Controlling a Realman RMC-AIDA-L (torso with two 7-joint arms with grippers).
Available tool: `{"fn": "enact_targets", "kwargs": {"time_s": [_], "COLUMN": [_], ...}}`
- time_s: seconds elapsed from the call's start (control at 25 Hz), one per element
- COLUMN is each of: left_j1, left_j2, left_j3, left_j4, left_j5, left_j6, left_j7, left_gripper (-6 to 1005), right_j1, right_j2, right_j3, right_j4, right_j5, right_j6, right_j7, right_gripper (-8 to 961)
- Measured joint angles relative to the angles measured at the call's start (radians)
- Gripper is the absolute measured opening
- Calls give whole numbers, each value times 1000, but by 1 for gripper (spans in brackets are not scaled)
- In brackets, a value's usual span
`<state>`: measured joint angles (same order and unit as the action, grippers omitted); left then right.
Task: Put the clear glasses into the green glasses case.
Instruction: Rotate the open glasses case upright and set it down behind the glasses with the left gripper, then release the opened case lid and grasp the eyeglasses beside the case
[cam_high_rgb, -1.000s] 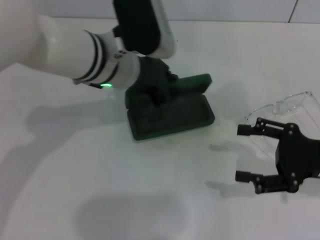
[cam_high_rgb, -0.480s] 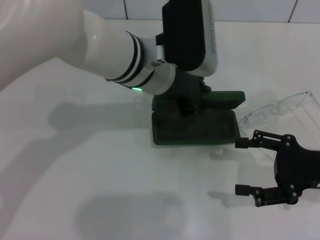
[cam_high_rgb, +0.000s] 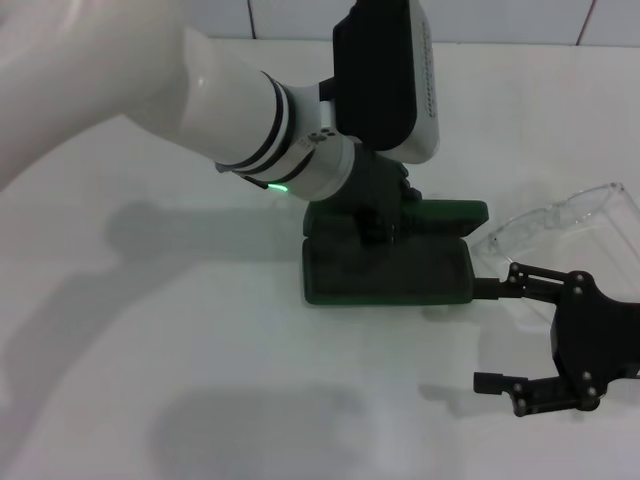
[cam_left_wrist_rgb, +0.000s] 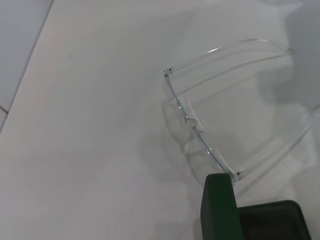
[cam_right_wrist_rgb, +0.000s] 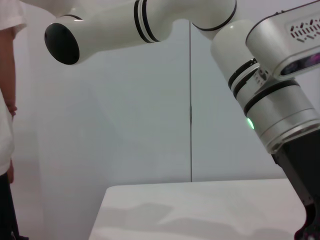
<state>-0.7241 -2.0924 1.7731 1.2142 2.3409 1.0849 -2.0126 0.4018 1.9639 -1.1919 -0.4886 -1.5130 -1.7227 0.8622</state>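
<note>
The green glasses case's lower edge (cam_high_rgb: 390, 298) is on the tabletop, so my left gripper should open now. The case would stay next to the clear glasses (cam_high_rgb: 560, 222).
The green glasses case (cam_high_rgb: 390, 272) lies open at the table's middle, its dark tray toward me and its lid (cam_high_rgb: 445, 212) standing up behind. My left gripper (cam_high_rgb: 383, 218) comes down from above and is shut on the case at the hinge side. The clear glasses (cam_high_rgb: 560, 222) lie unfolded just right of the case, arms pointing away to the right. In the left wrist view the glasses' front (cam_left_wrist_rgb: 200, 135) almost touches the case's lid edge (cam_left_wrist_rgb: 219, 210). My right gripper (cam_high_rgb: 486, 335) hovers open in front of the glasses, with nothing between its fingers.
The white table (cam_high_rgb: 150, 380) runs to a tiled wall at the back. My left arm (cam_high_rgb: 200, 110) spans the left and middle above the table. In the right wrist view a person (cam_right_wrist_rgb: 6, 100) stands at the edge, beyond the table.
My left gripper has dragged the open case to the right, turning it square, until it sits next to the glasses. The right gripper has shifted only slightly.
</note>
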Motion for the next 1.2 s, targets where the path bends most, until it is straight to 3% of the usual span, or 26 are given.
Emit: {"fn": "enact_targets", "kwargs": {"time_s": [0.48,0.68,0.76,0.92,1.0,1.08,1.2], "left_j1": [5,17,52,154,222,277,347], "left_j2": [0,-1,0,2,2,2,4], "left_j3": [2,-7,-16,-54,-102,-155,-227], "left_j4": [7,26,75,192,228,228,191], "left_j5": [1,-1,-12,-85,-184,-311,-489], "left_j6": [-5,-7,-6,-8,-15,-20,-17], "left_j7": [-23,-52,-59,-29,28,95,190], "left_gripper": [236,476,511,580,580,580,581], "right_j1": [2,1,1,-6,-17,-30,-57], "right_j2": [-1,-8,-9,-17,-14,-7,9], "right_j3": [8,19,29,209,299,356,369], "right_j4": [3,-1,-2,-68,-133,-223,-459], "right_j5": [-13,-9,-8,-9,-10,-13,-74], "right_j6": [-8,-11,-15,-34,-25,-7,34], "right_j7": [10,24,25,91,150,227,362], "right_gripper": [861,861,860,860,860,860,859]}}
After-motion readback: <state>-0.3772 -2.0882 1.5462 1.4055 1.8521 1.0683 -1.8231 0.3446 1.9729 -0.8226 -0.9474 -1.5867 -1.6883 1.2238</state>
